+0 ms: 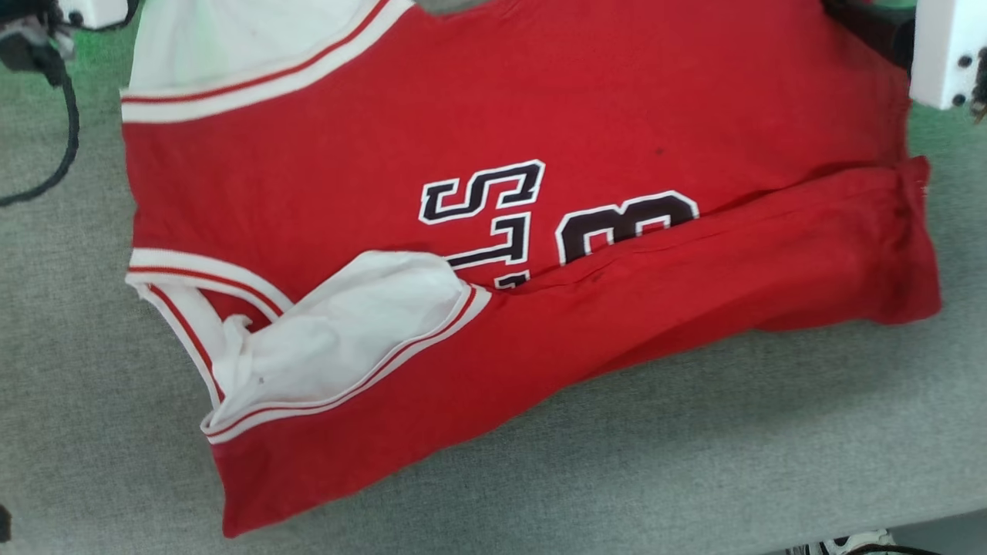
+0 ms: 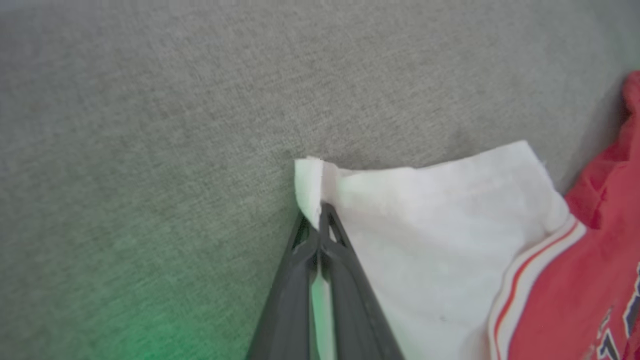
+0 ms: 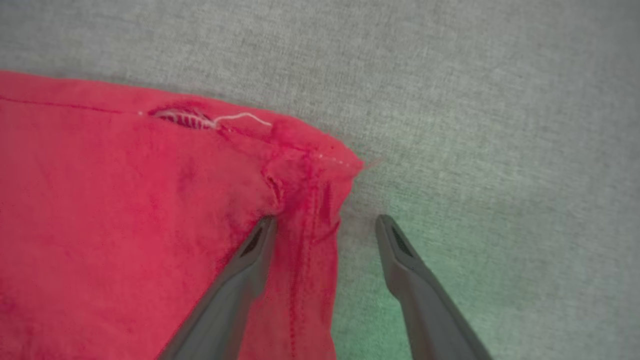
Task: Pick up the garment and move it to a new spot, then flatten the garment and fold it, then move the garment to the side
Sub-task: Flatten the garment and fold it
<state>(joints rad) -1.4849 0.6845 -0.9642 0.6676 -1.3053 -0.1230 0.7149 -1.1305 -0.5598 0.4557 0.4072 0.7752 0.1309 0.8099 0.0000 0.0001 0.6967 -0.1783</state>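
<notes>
I will next grab the red garment by its hem corner [image 3: 312, 174] with my right gripper, to fold the garment neatly.
The garment [image 1: 540, 123], bright red with white sleeves and striped trim, lies on the grey table. Its near long edge is folded up over the dark lettering. One white sleeve [image 1: 347, 331] lies folded onto the red body at the lower left. In the left wrist view my left gripper [image 2: 318, 220] is shut on the corner of the other white sleeve [image 2: 425, 240], low against the table. In the right wrist view my right gripper [image 3: 325, 225] is open astride a red hem corner [image 3: 320, 165]. One of its fingers [image 3: 260, 240] is over the fabric and the other hovers over the bare table.
The grey felt-like table top [image 1: 694, 462] runs wide in front of and to the left of the garment. Its front edge [image 1: 937, 520] shows at the lower right. A black cable [image 1: 65, 150] hangs at the far left, and a white arm part [image 1: 944, 54] stands at the top right.
</notes>
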